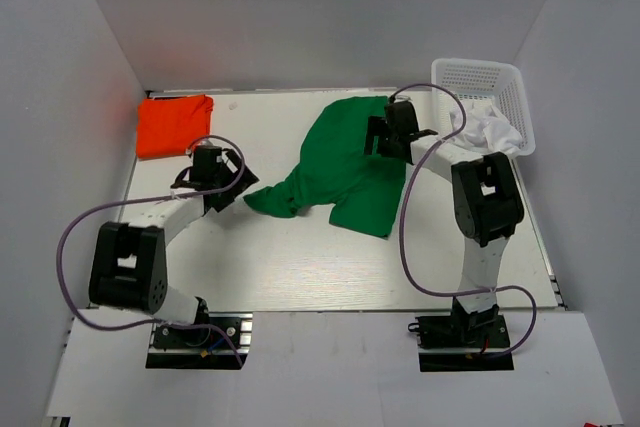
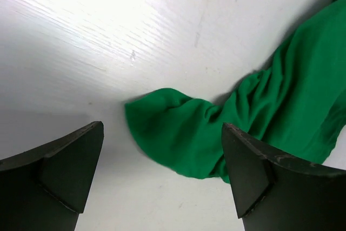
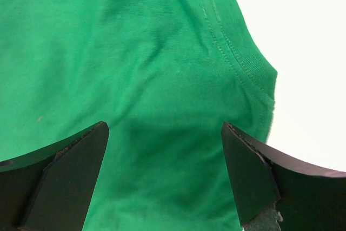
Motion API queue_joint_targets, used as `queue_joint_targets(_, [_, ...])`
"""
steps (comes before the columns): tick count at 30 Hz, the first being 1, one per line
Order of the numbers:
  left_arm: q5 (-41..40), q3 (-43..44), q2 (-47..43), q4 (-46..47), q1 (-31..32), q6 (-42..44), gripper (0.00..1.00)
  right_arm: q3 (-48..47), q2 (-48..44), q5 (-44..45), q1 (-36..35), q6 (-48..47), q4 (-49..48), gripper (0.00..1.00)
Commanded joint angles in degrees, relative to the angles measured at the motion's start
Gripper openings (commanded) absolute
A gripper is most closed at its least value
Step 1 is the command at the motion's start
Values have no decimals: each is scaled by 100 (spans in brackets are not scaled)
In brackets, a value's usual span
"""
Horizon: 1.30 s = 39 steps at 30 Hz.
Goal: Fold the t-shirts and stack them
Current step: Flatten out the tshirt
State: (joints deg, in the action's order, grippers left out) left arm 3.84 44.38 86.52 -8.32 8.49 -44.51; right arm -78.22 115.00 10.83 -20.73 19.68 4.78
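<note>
My left gripper is about to grab the green t-shirt (image 1: 345, 162) next, by the outer tip of its bunched end (image 1: 257, 200). The t-shirt will then be spread flat for folding.
A bright green t-shirt (image 1: 345, 162) lies crumpled and partly spread in the middle of the table. An orange-red t-shirt (image 1: 173, 124) lies folded at the far left. My left gripper (image 1: 238, 190) is open and empty, just left of the green shirt's bunched near-left end (image 2: 178, 133). My right gripper (image 1: 375, 137) is open and hovers over the shirt's far right part, near a stitched hem (image 3: 232, 52). The left fingers (image 2: 65, 171) and right fingers (image 3: 254, 171) hold nothing.
A white mesh basket (image 1: 470, 77) stands at the back right with white cloth (image 1: 490, 132) in it. White walls close in the table on the left, back and right. The table (image 1: 300, 267) is bare white at the front.
</note>
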Motion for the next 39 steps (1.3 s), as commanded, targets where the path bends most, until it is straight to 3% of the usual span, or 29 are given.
queue_joint_targets(1, [-1024,-78,-951,-529,39,162,100,84,-907,-71,-124,-571,-29,90])
queue_joint_targets(5, [-1271,-403,-1234,-645,39,162,100,877,-1602,-511,-106,-334,-135,90])
queue_joint_targets(11, [-1017,-18,-462,-698,39,311,95,2132,-2700,-889,-133,-88,5,90])
queue_joint_targets(16, [-807,1,-171,-505,39,364,90,2574,-3308,-740,-159,-17,339,90])
queue_joint_targets(21, [-288,-386,127,206,39,364,70,2978,-3633,-679,-194,79,673,90])
queue_joint_targets(27, [-23,-509,523,392,206,417,57,3277,-3879,-266,-256,97,1095,90])
queue_joint_targets(30, [-23,-641,524,541,267,417,46,3374,-3985,-248,-326,123,1157,90])
queue_joint_targets(32, [-23,-641,585,594,329,417,29,3471,-4003,-335,-379,167,1192,90])
queue_joint_targets(34, [-93,-641,585,594,381,417,0,3523,-4029,-423,-449,264,1184,90])
queue_joint_targets(39, [-155,-755,366,533,381,356,0,3831,-3942,-1003,-756,361,999,90])
